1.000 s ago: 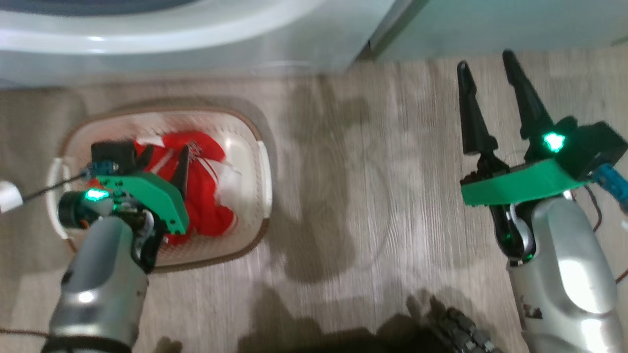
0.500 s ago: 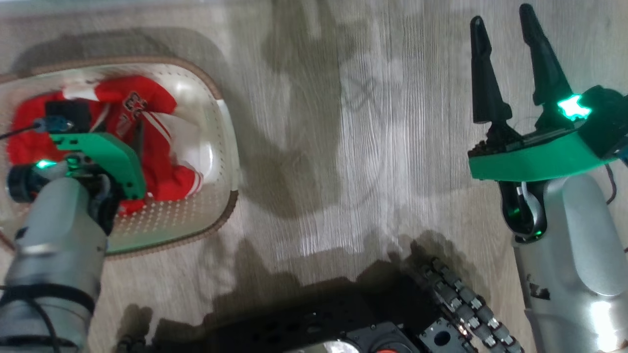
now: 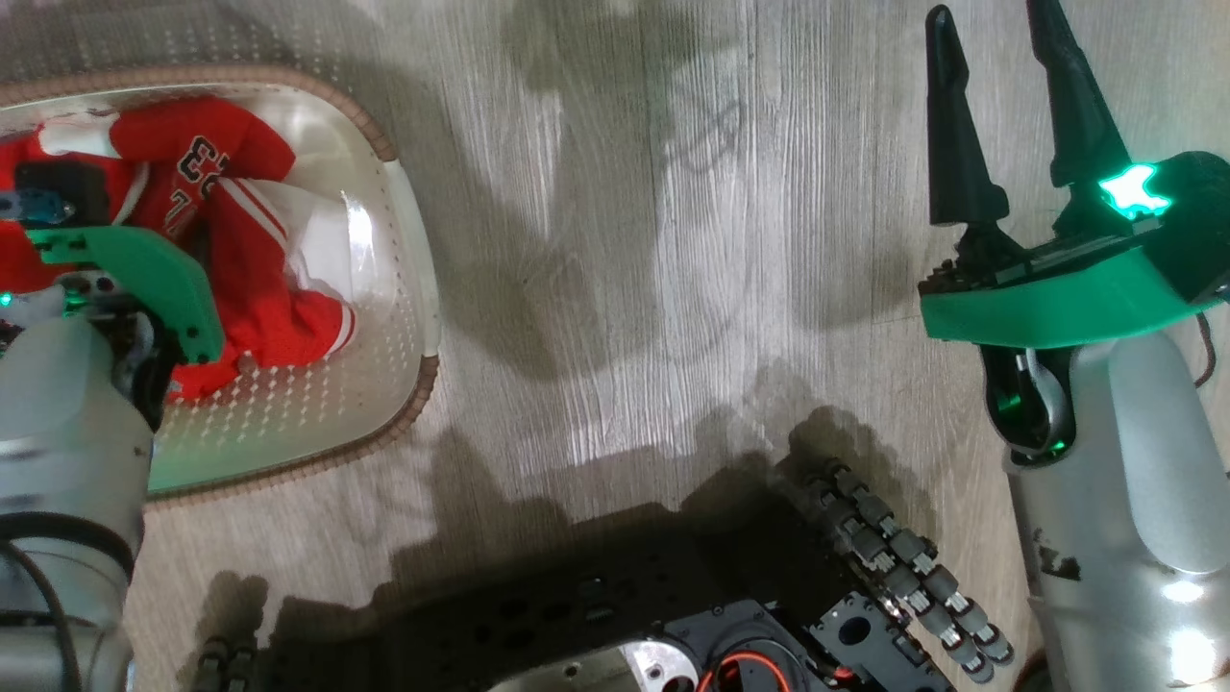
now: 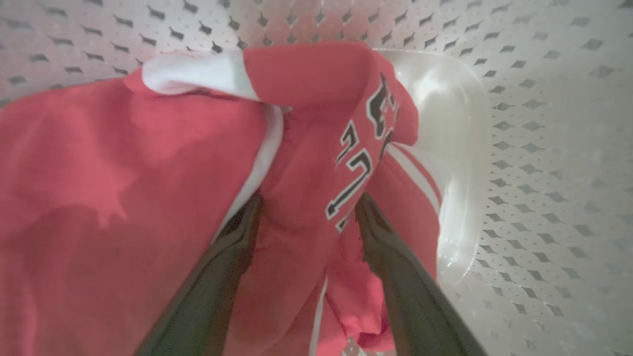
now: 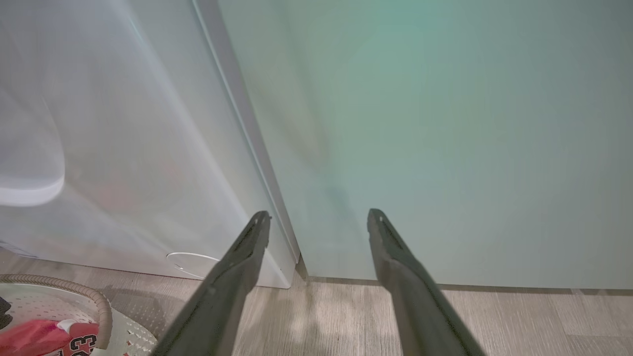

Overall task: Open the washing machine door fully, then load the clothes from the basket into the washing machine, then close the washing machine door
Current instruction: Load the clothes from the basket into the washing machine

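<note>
My left gripper pinches the clothes by that raised fold [image 4: 311,222] next, since a lettered fold bulges up while the rest lies slack [image 4: 101,196] in the basket.
The cream basket [image 3: 408,288] with its brown rim stands on the floor at the left of the head view. Inside lie the red clothes [image 3: 240,279] with white stripes and lettering. My left gripper [image 4: 309,198] is open, its two fingers pushed down into the clothes [image 4: 123,198] with a lettered fold bulging between them. My right gripper [image 3: 990,38] hangs open and empty over the floor at the far right. The right wrist view shows that gripper [image 5: 319,215] facing the pale green cabinet. The washing machine door shows partly at the left edge of that view.
A pale green cabinet [image 5: 445,123] stands right of the machine, with a narrow gap between them. A small round white flap [image 5: 193,259] sits low on the machine's front. My dark base [image 3: 673,625] shows at the bottom. Bare wood floor [image 3: 625,240] lies between basket and right arm.
The head camera has tilted down, so the machine has left the top of the view. My left gripper has sunk deeper into the clothes. The right gripper stays open.
</note>
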Robot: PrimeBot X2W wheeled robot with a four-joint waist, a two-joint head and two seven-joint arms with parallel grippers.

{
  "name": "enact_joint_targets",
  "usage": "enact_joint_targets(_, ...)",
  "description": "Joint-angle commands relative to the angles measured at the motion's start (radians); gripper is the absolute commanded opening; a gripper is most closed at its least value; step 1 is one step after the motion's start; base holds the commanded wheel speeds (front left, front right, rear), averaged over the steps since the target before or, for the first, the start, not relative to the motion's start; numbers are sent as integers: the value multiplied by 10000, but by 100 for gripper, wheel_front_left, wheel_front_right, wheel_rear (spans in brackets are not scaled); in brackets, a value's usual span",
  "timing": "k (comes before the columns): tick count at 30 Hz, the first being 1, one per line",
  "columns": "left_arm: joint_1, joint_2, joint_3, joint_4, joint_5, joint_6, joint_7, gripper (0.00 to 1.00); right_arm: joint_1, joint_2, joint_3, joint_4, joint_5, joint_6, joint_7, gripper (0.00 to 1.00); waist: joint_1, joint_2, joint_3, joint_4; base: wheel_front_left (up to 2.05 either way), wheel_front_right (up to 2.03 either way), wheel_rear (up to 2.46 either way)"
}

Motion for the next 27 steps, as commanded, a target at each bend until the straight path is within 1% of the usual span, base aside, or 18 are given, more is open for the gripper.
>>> enact_joint_targets(1,202,492,107,55,80,103,11,100,281,9,176,-315,-27,0,-62,100,0,1,59,-29,0,0,0)
enact_joint_targets(4,113,549,34,203,102,171,183,100,313,9,194,-347,-21,0,-62,100,0,1,102,-51,0,0,0)
enact_joint_targets(5,100,565,14,244,102,191,269,59,320,9,196,-350,-15,0,-62,100,0,1,101,-56,0,0,0)
enact_joint_targets(6,88,576,1,278,95,209,342,12,324,9,197,-351,-8,0,-62,100,0,1,96,-61,0,0,0)
enact_joint_targets(7,82,585,-13,304,89,229,376,0,325,9,199,-351,0,0,-62,100,0,1,81,-64,0,0,0)
enact_joint_targets(10,117,580,-35,365,51,297,444,0,330,9,198,-346,16,0,-62,100,0,1,-19,-51,0,0,0)
enact_joint_targets(13,220,525,10,399,-45,406,264,0,377,9,138,-339,39,0,-62,100,0,1,-257,34,0,0,0)
enact_joint_targets(18,557,256,59,408,-203,405,-647,0,556,9,51,-265,49,0,-62,100,0,1,-1017,318,0,0,0)
enact_joint_targets(19,743,139,142,386,-325,400,-1130,0,652,9,43,-215,37,0,-62,100,0,1,-1363,449,0,0,0)
enact_joint_targets(20,834,74,189,379,-398,377,-1292,0,699,9,24,-196,20,0,-62,100,0,1,-1533,523,0,0,0)
enact_joint_targets(24,1178,-83,287,87,-551,299,-1782,0,879,9,-16,-144,-34,0,-62,100,0,1,-2183,780,0,0,0)
enact_joint_targets(27,1362,-168,355,-254,-609,303,-1893,0,966,9,-51,-119,-69,0,-62,100,0,1,-2468,908,0,0,0)
